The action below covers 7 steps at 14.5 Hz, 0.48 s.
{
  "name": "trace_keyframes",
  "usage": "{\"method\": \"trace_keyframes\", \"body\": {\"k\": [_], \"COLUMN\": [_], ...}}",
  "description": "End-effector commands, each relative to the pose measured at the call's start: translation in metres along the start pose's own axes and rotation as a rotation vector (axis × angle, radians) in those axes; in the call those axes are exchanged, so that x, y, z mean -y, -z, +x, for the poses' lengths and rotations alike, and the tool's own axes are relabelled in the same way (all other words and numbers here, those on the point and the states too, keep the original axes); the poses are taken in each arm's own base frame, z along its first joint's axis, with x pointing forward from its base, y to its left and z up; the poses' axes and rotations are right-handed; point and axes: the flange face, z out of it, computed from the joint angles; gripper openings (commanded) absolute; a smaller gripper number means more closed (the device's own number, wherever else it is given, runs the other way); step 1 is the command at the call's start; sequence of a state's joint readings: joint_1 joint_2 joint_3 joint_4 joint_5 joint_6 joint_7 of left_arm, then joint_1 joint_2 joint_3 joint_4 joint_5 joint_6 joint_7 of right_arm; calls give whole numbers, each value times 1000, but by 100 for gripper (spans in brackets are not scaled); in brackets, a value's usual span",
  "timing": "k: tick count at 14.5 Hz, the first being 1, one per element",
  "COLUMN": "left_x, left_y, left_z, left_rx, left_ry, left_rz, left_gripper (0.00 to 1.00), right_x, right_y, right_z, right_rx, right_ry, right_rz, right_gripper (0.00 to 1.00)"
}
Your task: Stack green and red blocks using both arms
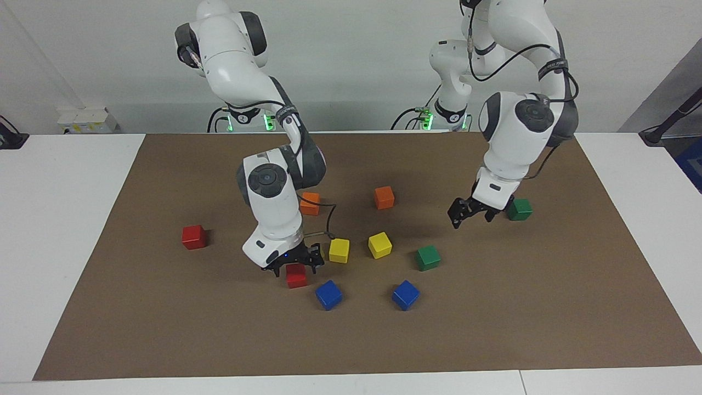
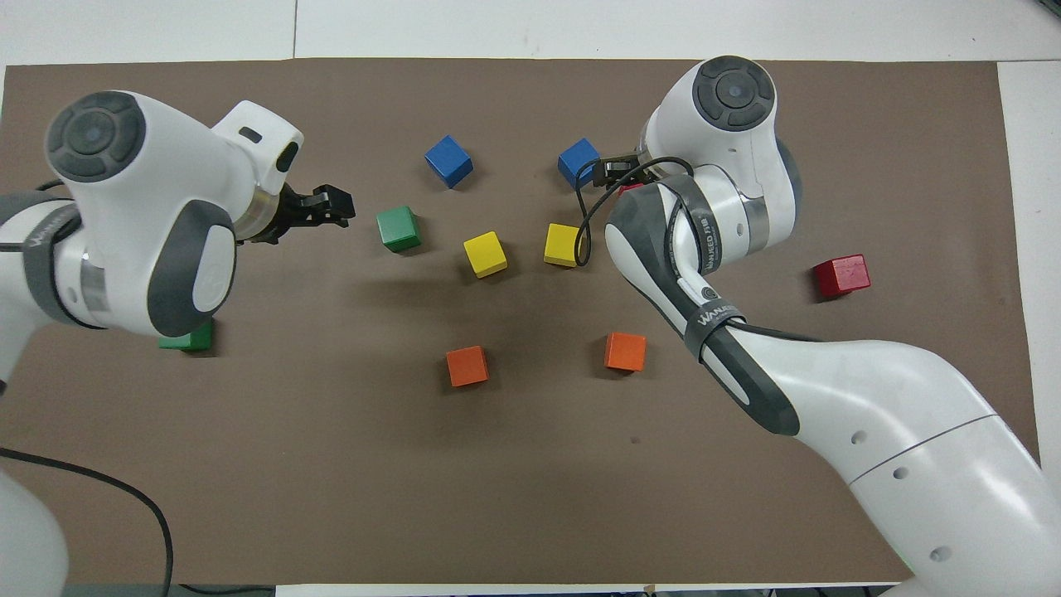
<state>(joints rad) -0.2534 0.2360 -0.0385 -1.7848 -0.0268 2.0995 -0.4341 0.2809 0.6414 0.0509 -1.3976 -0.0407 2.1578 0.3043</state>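
My fingers are above the red block's top point(image 2: 629, 188), near the blue cube point(image 2: 578, 159), so closing now would miss. My right gripper lowers first, then closes on the red block.
One red block point(image 1: 296, 278) lies on the brown mat beside a blue cube; only a sliver of it shows in the overhead view point(image 2: 632, 189). My right gripper point(image 1: 295, 266) is low over it, open, with a finger on either side of its top. The other red block point(image 1: 193, 237) point(image 2: 841, 275) sits alone toward the right arm's end. One green block point(image 1: 519, 209) point(image 2: 189, 338) rests toward the left arm's end. My left gripper point(image 1: 471, 215) point(image 2: 330, 203) is open and empty in the air, between that block and the second green block point(image 1: 428, 258) point(image 2: 398, 229).
Two yellow cubes point(image 1: 339, 250) point(image 1: 379, 244), two blue cubes point(image 1: 328, 294) point(image 1: 406, 294) and two orange cubes point(image 1: 310, 203) point(image 1: 384, 197) are scattered mid-mat. The brown mat point(image 1: 493, 329) covers a white table. The right arm's cable hangs beside a yellow cube.
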Motion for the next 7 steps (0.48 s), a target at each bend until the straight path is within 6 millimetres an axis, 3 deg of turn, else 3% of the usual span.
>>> {"method": "trace_keyframes", "body": {"k": [1,3,6,7], "left_x": [-34,-57,-63,-69], "left_y": [-30,-52,-72,-80], "left_z": [12,24,25,24], "left_rx": [4,5,-4,-22], "left_ry": [49,59,80,91], "left_rz": [-4,14,20,12], "left_gripper": [100,100,100,100], "right_x": [-8,-10,-11,-10], "right_y": [-17,-21,-30,-32], "right_z": [-8,-11,-14,-17], "right_rx": [-7,0,-10,-7], "right_ry": [-7,-7,-7,-5], "right_rz": [17,14,18,17], "right_gripper": [99,99,98,93]}}
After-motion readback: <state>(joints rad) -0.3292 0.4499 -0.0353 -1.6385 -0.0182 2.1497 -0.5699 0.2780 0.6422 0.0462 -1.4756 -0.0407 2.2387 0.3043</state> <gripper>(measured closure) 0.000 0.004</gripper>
